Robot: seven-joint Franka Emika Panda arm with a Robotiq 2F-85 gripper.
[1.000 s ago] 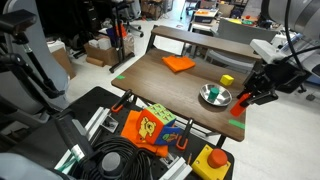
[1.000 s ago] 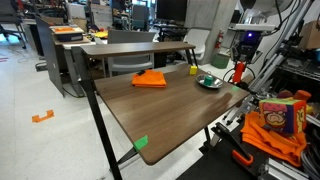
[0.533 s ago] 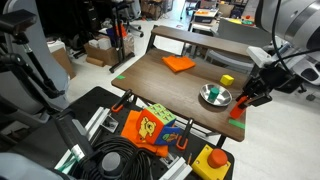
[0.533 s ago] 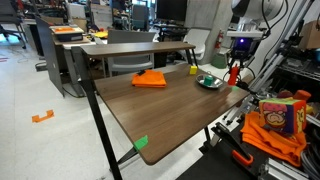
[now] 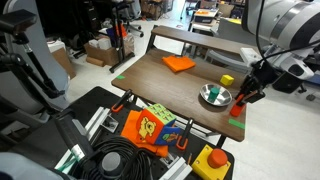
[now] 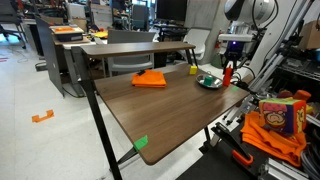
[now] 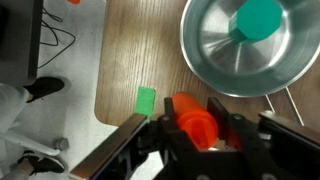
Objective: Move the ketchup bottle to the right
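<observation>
The bottle is upright over flat wood beside the bowl's rim, so it is time to open my gripper; the bottle would end on the table's corner.
The ketchup bottle [image 7: 193,118], red-orange, sits between my gripper's [image 7: 195,128] two black fingers, which are shut on it. In the wrist view I look down on its top, just beside the rim of the metal bowl [image 7: 215,62]. In both exterior views the gripper [image 5: 246,92] [image 6: 227,70] holds the bottle [image 5: 243,98] [image 6: 227,77] upright at the table's corner, next to the bowl [image 5: 213,96] [image 6: 208,82]. The bottle's base touches the table.
A teal object [image 7: 258,18] lies in the bowl. A small yellow block [image 5: 227,80] and a flat orange cloth [image 5: 179,63] lie farther along the wooden table [image 5: 160,85]. Green tape [image 7: 146,100] marks the corner. Cables and another orange cloth [image 5: 150,127] lie below.
My gripper has shifted the bottle slightly toward the bowl, and the arm has swung more upright above it. The bowl, block and cloths have not moved.
</observation>
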